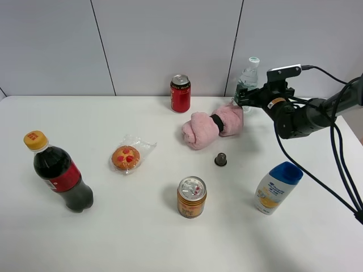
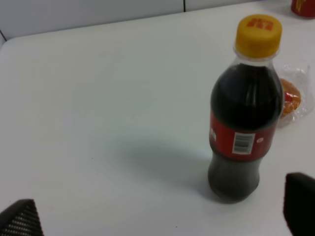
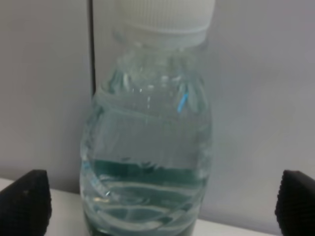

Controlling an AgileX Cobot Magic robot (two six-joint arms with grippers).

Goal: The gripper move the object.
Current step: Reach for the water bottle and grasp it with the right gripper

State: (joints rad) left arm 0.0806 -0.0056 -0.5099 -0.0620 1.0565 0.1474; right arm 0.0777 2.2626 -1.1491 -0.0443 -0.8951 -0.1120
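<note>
My right gripper needs to move forward before closing on the water bottle, because its fingers stop short of the bottle's lower body (image 3: pixel 143 196) and grey wall shows beside it.
The small clear water bottle (image 1: pixel 248 75) with a white cap and green label stands upright at the back right of the table, near the wall. My right gripper (image 1: pixel 243 98) is at its lower half, open. In the right wrist view the bottle (image 3: pixel 147 147) fills the middle, and the two black fingers (image 3: pixel 27 201) stand wide apart on either side without touching it. My left gripper (image 2: pixel 160 219) is open and empty, with only its fingertips showing in the left wrist view. It is out of sight in the high view.
A pink towel (image 1: pixel 207 127) lies just in front of the right gripper. On the table also stand a red can (image 1: pixel 180 93), a gold can (image 1: pixel 191 196), a dark capsule (image 1: pixel 220 159), a shampoo bottle (image 1: pixel 277 188), a wrapped pastry (image 1: pixel 127 157) and a cola bottle (image 1: pixel 57 171) (image 2: pixel 243 123).
</note>
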